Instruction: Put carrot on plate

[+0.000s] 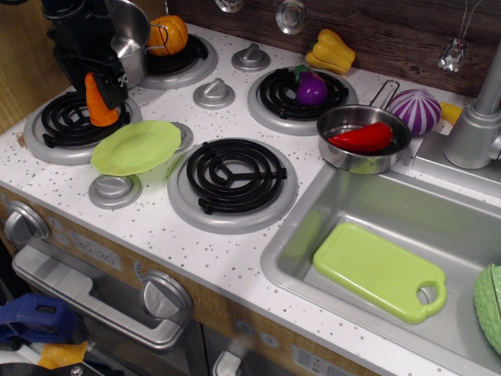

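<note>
The orange carrot needs to go on the green plate, so my gripper should next grab it by its narrow upper tip.
The orange carrot stands upright, tip up, on the front-left burner. My black gripper has come down over it. Its jaws are open and stand on either side of the carrot's tip, with one finger to the carrot's right. I cannot tell whether they touch the carrot. The light-green round plate lies just right of and in front of the carrot, between the two front burners, with nothing on it.
A silver pot and an orange pumpkin toy stand right behind my gripper. Further right are an eggplant, a yellow pepper and a pan holding a red pepper. A cutting board lies in the sink.
</note>
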Tool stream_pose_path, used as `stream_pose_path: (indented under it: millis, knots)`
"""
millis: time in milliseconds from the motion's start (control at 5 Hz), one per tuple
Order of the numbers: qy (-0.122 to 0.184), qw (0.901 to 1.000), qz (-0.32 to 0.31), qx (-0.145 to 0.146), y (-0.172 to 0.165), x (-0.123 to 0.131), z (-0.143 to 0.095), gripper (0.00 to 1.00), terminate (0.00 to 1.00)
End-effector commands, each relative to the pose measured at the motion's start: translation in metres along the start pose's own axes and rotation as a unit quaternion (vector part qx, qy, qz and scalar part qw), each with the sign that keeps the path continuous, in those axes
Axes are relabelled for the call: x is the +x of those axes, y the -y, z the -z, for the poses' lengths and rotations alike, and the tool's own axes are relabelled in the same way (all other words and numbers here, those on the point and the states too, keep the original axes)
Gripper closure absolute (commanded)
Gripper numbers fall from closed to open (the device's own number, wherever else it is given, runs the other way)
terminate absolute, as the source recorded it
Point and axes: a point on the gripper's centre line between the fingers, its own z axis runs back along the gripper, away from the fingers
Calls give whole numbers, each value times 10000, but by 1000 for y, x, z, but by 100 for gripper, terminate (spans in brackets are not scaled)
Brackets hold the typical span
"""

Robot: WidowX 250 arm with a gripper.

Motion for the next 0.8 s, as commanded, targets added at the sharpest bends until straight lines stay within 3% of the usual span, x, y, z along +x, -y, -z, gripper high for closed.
stream_pose_path:
  millis: [0,200,600]
  knots:
    - [123,9998,-111,130,0,-1,-9,100,0]
    - [139,9998,-82,150,-1,1,-13,100,0]
    - [-125,9986,-263,452,15,11,-60,100,0]
